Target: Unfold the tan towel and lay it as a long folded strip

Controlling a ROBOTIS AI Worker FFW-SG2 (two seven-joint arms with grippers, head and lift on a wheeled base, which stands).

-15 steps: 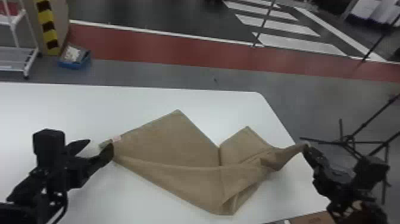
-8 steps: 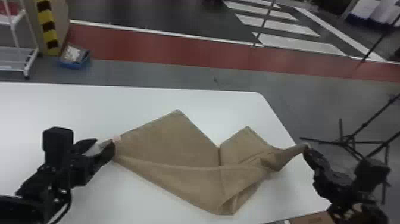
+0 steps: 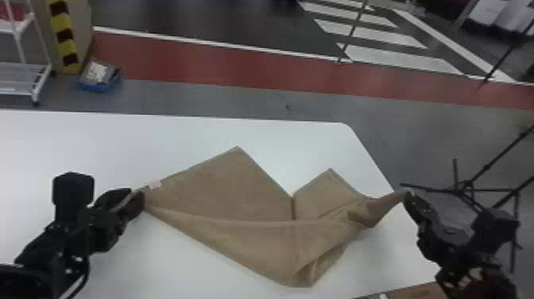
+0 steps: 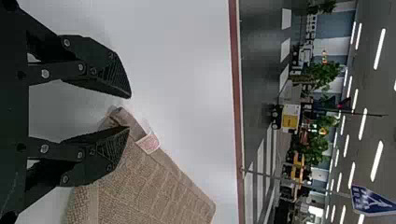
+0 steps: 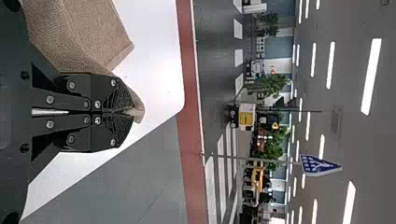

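Observation:
I next need to use my left gripper to pinch the towel by the small fold at its tagged corner [image 3: 145,193] [image 4: 123,118], which stands up while the rest lies slack.
In the head view my left gripper [image 3: 129,200] is at the tan towel's left corner, and my right gripper [image 3: 407,195] holds the right end near the table's right edge. The tan towel [image 3: 230,191] spreads between them, its back edge notched in a V and its front part folded over. In the left wrist view my left gripper [image 4: 130,112] stands open, the towel corner with its pale tag [image 4: 148,142] at the lower finger. The right wrist view has my right gripper [image 5: 128,112] shut on a bunched towel [image 5: 88,37] corner.
The white table [image 3: 119,147] extends left of and behind the towel. A brown box [image 3: 417,292] lies at the front right edge. Beyond the right side stands a black tripod [image 3: 465,189]; a white rack [image 3: 24,79] is at the far left.
My left arm has shifted slightly right, bringing its gripper closer over the towel's left corner. The right arm and the towel have kept still.

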